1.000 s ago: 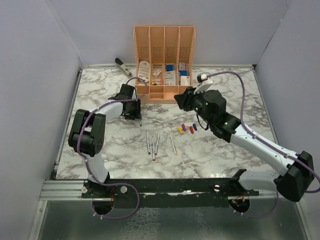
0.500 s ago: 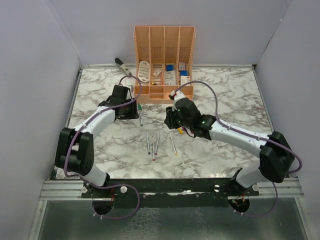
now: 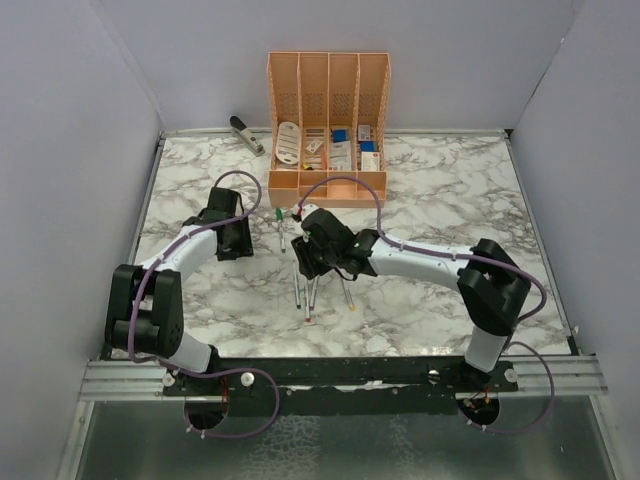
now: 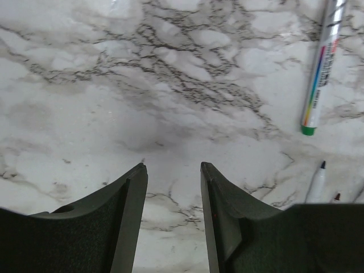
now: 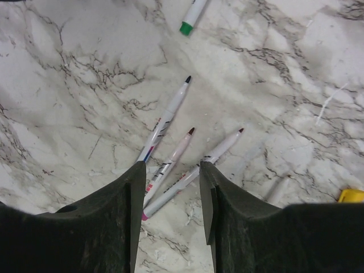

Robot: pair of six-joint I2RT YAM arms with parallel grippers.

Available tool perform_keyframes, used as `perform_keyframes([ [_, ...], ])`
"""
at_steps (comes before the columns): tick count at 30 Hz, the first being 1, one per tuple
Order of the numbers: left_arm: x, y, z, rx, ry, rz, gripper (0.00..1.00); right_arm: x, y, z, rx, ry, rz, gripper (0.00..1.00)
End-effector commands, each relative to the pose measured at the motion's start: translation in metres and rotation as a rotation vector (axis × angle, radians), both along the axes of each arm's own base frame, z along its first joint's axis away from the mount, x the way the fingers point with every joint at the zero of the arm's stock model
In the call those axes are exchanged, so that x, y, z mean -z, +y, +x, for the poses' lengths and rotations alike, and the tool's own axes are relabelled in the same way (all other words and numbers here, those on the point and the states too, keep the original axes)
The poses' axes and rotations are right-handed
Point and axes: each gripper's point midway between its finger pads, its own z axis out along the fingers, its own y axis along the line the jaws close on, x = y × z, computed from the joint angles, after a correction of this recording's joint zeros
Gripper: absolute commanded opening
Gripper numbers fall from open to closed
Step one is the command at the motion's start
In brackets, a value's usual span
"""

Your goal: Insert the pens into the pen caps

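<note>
I need to grab the dark-tipped pen by the body behind its tip [image 3: 307,283] [image 5: 178,149] with my right gripper. The back end of the pen will then stay free for my left gripper to insert the pen.
Three pens [image 3: 305,292] lie in a loose bunch at the table's middle, and a fourth [image 3: 346,290] lies just right of them. A fifth pen with a green end [image 3: 281,226] lies farther back; it also shows in the left wrist view [image 4: 322,68]. My right gripper [image 3: 304,258] is open and hovers low over the bunch [image 5: 170,162], its fingertips astride two pens. My left gripper [image 3: 236,241] is open and empty over bare marble [image 4: 172,166], left of the green-ended pen. One yellow cap [image 5: 351,195] shows at the right wrist view's edge. The other caps are hidden under my right arm.
A peach organizer [image 3: 328,80] with blue and white items stands at the back middle. A grey-black stapler [image 3: 246,133] lies at its left. Grey walls close in the table on three sides.
My right arm has swung left from near the organizer, over the caps, to above the pens. My left gripper has drawn back to the left, away from the green-ended pen.
</note>
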Motion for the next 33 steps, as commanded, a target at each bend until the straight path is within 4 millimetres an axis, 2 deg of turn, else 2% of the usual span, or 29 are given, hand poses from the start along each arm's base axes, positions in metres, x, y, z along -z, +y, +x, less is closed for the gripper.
perform_keyframes([
  [1, -0.009, 0.015, -0.001, -0.050, -0.035, 0.013, 0.46, 0.009, 0.017, -0.008, -0.049, 0.043, -0.002, 0.43],
  [6, -0.014, 0.016, 0.001, -0.053, -0.049, 0.006, 0.46, 0.024, 0.025, -0.006, -0.067, 0.061, -0.033, 0.42],
  [15, -0.003, 0.012, -0.003, -0.049, -0.024, -0.018, 0.45, 0.044, 0.035, -0.002, -0.106, 0.066, -0.076, 0.39],
  [27, -0.001, 0.011, 0.001, -0.046, -0.027, -0.021, 0.45, 0.059, 0.047, 0.002, -0.132, 0.084, -0.105, 0.37],
  [33, 0.001, 0.011, 0.000, -0.045, -0.021, -0.024, 0.45, 0.068, 0.049, 0.001, -0.136, 0.102, -0.117, 0.33],
])
